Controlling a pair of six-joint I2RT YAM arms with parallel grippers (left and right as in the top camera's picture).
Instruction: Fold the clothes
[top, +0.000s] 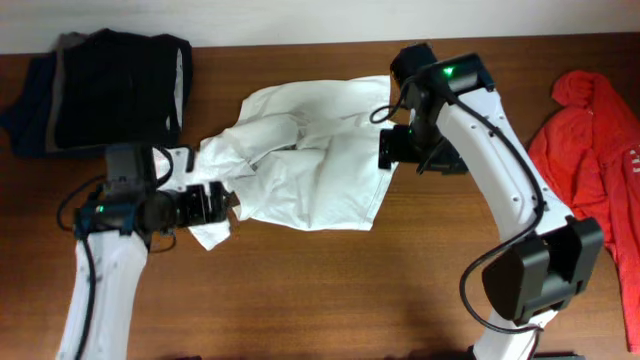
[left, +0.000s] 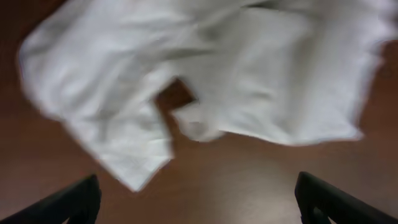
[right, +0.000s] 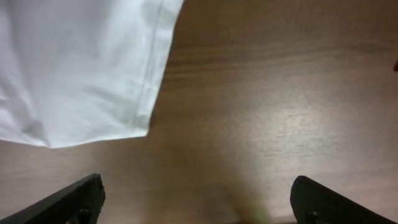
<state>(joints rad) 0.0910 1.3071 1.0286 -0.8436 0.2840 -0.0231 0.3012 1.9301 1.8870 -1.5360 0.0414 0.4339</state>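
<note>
I next need to grab the white shirt's edge (top: 242, 212) (left: 200, 127) at the bunched sleeve side with my left gripper, to spread the crumpled shirt for folding.
The white shirt (top: 310, 165) lies crumpled in the middle of the wooden table, one sleeve bunched toward the left. My left gripper (top: 228, 206) sits at the shirt's lower left edge; in the left wrist view its fingers (left: 199, 199) are wide apart and empty, with the shirt (left: 205, 81) just ahead. My right gripper (top: 385, 152) is at the shirt's right edge; in the right wrist view its fingers (right: 199, 199) are open over bare wood, the shirt's hem corner (right: 81, 68) to the upper left. The neck label is not visible.
A folded stack of black, grey and navy clothes (top: 100, 90) lies at the back left. A red garment (top: 590, 150) lies at the right edge. The wooden table (top: 330, 290) stretches toward the front.
</note>
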